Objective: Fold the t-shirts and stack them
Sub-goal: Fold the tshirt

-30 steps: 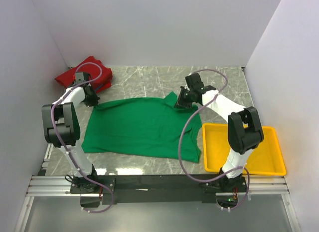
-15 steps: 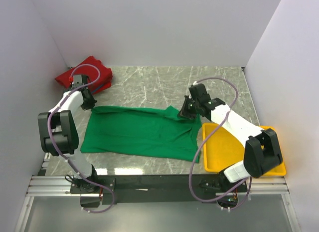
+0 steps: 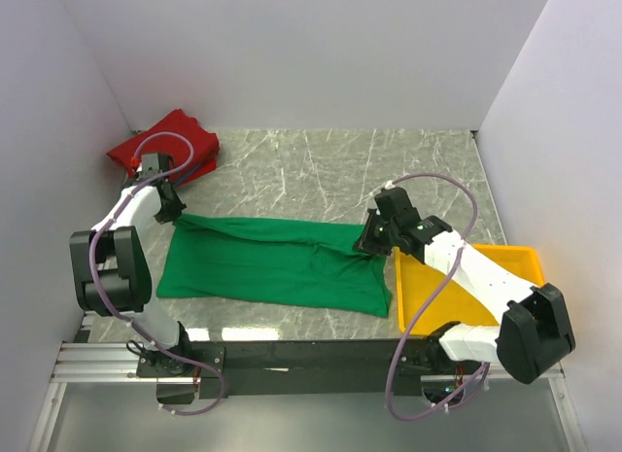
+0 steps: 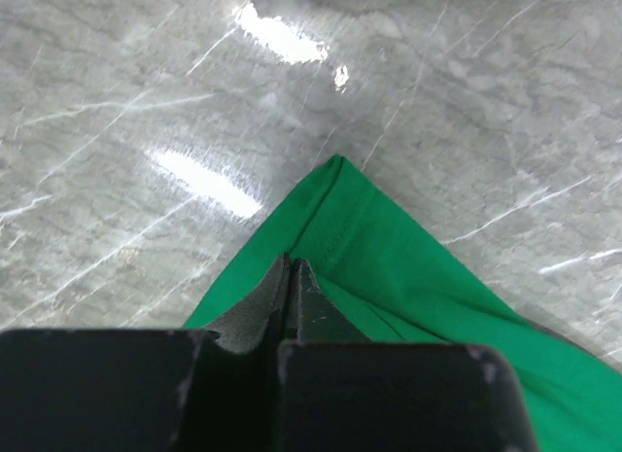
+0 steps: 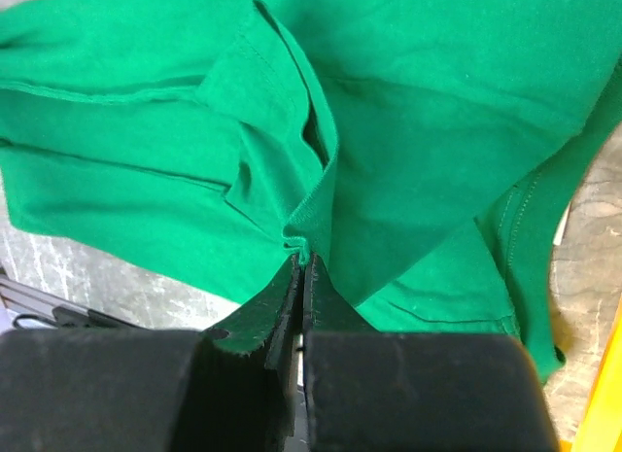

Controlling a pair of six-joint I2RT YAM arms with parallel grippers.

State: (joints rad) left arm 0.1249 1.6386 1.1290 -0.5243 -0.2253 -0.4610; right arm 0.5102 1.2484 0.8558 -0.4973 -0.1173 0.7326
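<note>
My right gripper needs to stay closed on the fold until the fold is about 5 cm farther back toward my base and about 4 cm lower, because it still hangs short of the green t-shirt's middle (image 3: 313, 274).
The green t-shirt (image 3: 272, 262) lies across the middle of the marble table, its far edge folded toward the near side. My left gripper (image 3: 173, 211) is shut on its far left corner (image 4: 335, 214). My right gripper (image 3: 370, 240) is shut on a pinched fold at its far right edge (image 5: 309, 233), just left of the tray. Both hold the cloth low over the table. The red t-shirt (image 3: 165, 146) lies folded in the far left corner, behind the left gripper.
A yellow plastic tray (image 3: 525, 277) sits at the near right, just right of the green shirt's right end, with a strip of marble between. White walls close in the left, back and right. Bare marble (image 3: 311, 160) lies behind the green shirt.
Both grippers have pulled the green shirt's far edge toward the near side, narrowing the shirt into a folded band. The right arm swung down next to the tray.
</note>
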